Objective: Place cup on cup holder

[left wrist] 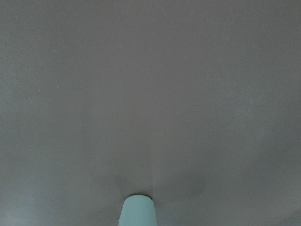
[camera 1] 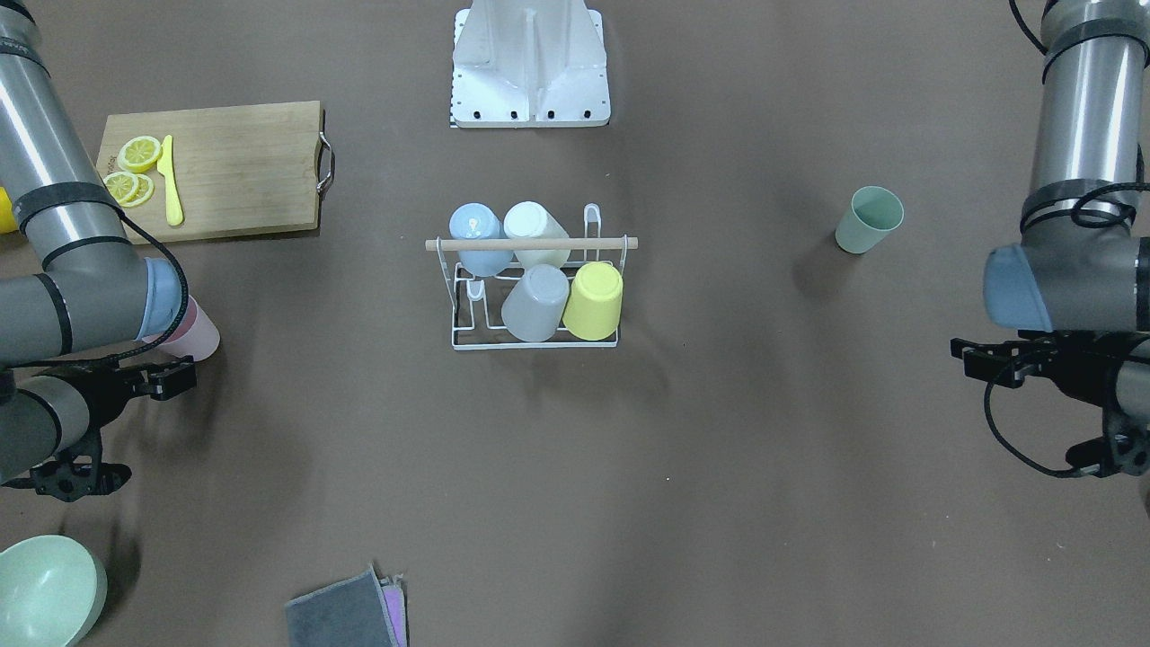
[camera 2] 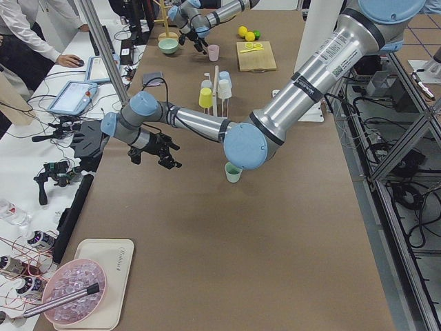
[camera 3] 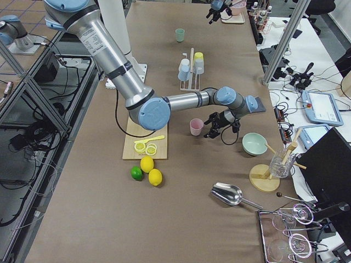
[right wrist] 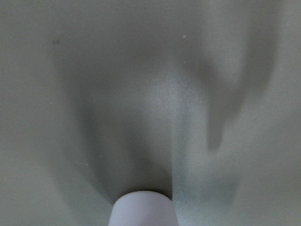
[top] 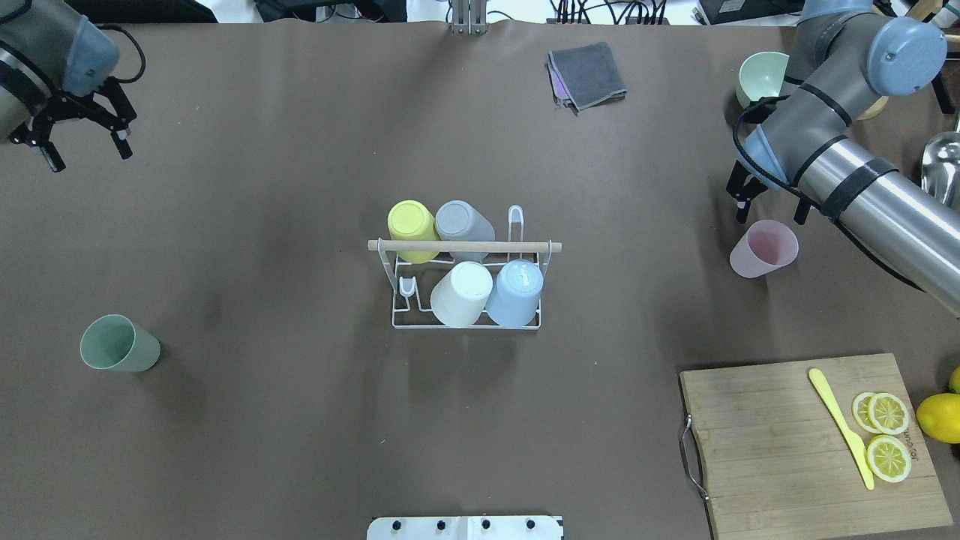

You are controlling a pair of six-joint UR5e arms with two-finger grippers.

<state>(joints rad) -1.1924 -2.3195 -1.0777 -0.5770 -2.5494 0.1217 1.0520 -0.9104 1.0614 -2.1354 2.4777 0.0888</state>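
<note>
I should next grab the pink cup around its body [camera 1: 190, 335] with my right gripper, so that I can place the cup on the cup holder [camera 1: 531, 246].
The white wire cup holder [top: 466, 324] with a wooden dowel bar stands mid-table. It holds upside-down yellow [top: 412, 229], grey [top: 462, 225], white [top: 462, 292] and blue [top: 516, 291] cups. A green cup [top: 118, 344] stands upright alone on the robot's left and also shows in the left wrist view [left wrist: 138, 212]. A pink cup [top: 764, 249] stands upright on the right and also shows in the right wrist view [right wrist: 141, 210]. My left gripper [top: 90, 160] is open and empty at the far left, well away from the green cup. My right gripper [top: 769, 216] is open just beyond the pink cup.
A wooden cutting board [top: 795, 442] with lemon slices [top: 887, 435] and a yellow knife [top: 840, 424] lies near right. A pale green bowl [top: 761, 75] and a grey cloth [top: 587, 75] sit at the far side. A white base plate [top: 465, 527] is at the near edge.
</note>
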